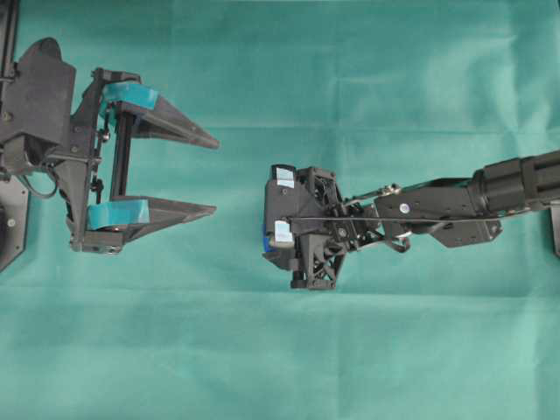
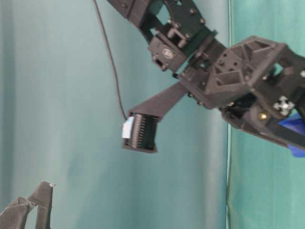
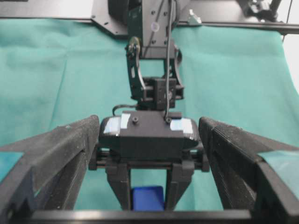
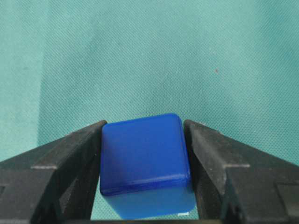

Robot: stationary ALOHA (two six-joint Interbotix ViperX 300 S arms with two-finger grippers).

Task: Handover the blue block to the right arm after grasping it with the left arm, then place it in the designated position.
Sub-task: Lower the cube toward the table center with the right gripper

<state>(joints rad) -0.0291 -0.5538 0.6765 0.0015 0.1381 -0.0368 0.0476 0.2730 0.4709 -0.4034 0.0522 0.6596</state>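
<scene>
The blue block's lower edge (image 4: 156,215) meets the green cloth at the white mark (image 4: 183,213) and the block would rest there, so it is now time for my right gripper to release it.
The blue block (image 4: 140,158) sits squeezed between the two all-black fingers of my right gripper (image 4: 145,125), which is shut on it and points down at the green cloth. From overhead only a blue sliver (image 1: 262,242) shows beside the right arm's camera box (image 1: 282,214). My left gripper (image 1: 215,175), with teal bands, stands wide open to the left of it, holding nothing. Its wrist view looks at the block (image 3: 147,198) between the right fingers. A tiny white mark (image 4: 183,213) shows at the block's lower edge. The rest of the designated position is hidden.
Green cloth (image 1: 367,79) covers the whole table. The right arm (image 1: 455,206) stretches in from the right edge. The left arm's base (image 1: 35,105) fills the left edge. A black frame (image 3: 56,21) runs along the far side in the left wrist view.
</scene>
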